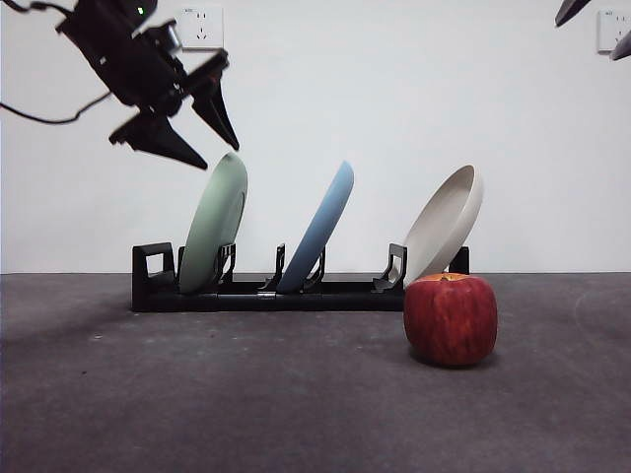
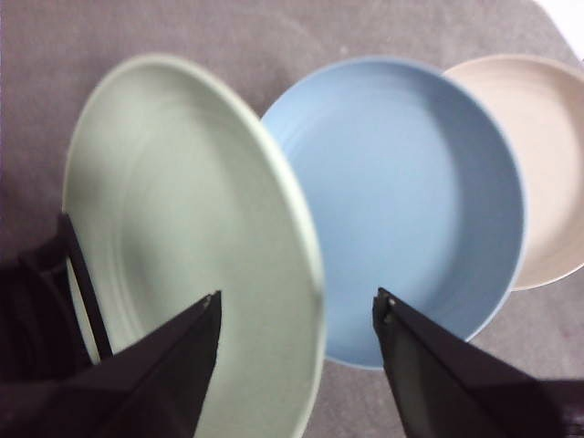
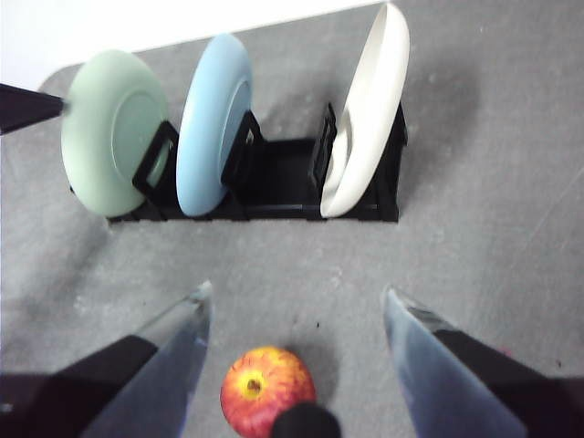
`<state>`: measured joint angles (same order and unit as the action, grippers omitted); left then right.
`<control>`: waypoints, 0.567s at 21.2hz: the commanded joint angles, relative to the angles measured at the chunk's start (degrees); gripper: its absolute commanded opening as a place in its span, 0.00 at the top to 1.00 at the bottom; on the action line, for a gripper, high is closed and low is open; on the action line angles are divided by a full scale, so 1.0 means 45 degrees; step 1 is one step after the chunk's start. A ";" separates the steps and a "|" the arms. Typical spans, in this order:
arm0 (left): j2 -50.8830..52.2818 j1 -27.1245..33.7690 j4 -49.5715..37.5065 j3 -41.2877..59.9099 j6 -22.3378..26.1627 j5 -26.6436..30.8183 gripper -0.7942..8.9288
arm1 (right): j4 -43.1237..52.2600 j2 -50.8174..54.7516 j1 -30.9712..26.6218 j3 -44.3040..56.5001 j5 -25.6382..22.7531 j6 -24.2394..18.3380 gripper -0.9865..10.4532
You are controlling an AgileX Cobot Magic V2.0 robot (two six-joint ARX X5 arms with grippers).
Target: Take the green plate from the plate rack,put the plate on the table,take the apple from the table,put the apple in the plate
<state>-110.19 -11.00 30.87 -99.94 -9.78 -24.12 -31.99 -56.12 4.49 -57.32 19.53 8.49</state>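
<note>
The green plate (image 1: 214,225) needs to go from the plate rack to the table, so my left gripper should grab it by its thin rim (image 1: 235,162) next.
The green plate (image 1: 214,225) leans in the leftmost slot of the black plate rack (image 1: 296,294); it also shows large as the green plate (image 2: 182,228) and small as the green plate (image 3: 109,132). My left gripper (image 1: 209,150) hangs open just above that plate's top rim, one jaw on each side of the rim in the left wrist view (image 2: 297,308). The red apple (image 1: 451,318) rests on the grey table (image 1: 246,404) in front of the rack's right end. My right gripper (image 3: 294,306) is open high above the apple (image 3: 265,391).
A light blue plate (image 1: 318,229) stands in the middle slot and a cream-white plate (image 1: 446,223) at the rack's right end. A white wall with sockets (image 1: 201,27) runs behind. The right arm shows only as dark tips (image 1: 592,25) at the top right corner.
</note>
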 commanded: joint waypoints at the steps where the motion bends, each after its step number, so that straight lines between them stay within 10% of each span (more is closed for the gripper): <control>1: -0.0155 -0.0058 -0.0238 0.0019 0.0180 0.0063 0.63 | -0.0068 -0.0034 0.0019 -0.0044 0.0010 -0.0107 0.64; 12: -0.0155 -0.0287 -0.0185 0.0019 0.0330 0.0107 0.93 | -0.0495 -0.0034 0.0019 -0.0044 0.0010 -0.0102 0.64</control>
<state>-110.65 -12.23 30.11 -99.96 -9.41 -23.79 -34.48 -56.12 4.49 -57.32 19.53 8.47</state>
